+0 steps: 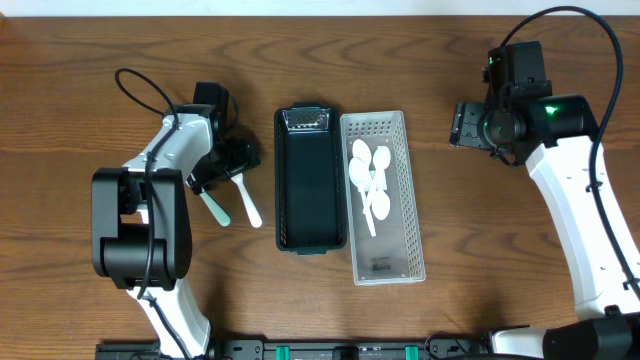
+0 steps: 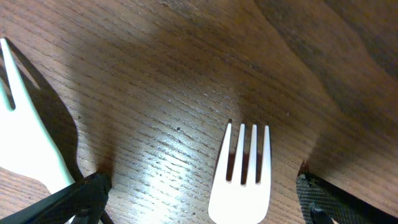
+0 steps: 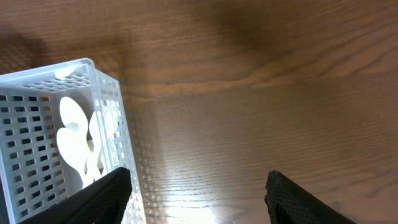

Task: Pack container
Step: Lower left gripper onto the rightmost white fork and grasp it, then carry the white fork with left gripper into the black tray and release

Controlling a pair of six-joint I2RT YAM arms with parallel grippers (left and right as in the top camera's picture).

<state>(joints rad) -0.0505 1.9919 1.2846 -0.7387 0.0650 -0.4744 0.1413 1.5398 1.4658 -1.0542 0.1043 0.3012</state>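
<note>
Both fingers reach down to the tabletop on either side of the white fork's head, so my left gripper closes on the fork next.
A black container stands at mid-table with a white perforated basket against its right side; several white spoons lie in the basket. Left of the container lie a white fork and a pale green fork. My left gripper is low over their upper ends. In the left wrist view it stands open, the white fork lying between its fingers untouched and the green fork outside the left finger. My right gripper is open and holds nothing.
In the right wrist view the basket's corner and its spoons lie by the left finger, with bare wooden table under the right gripper. The black container's far end has a grated insert.
</note>
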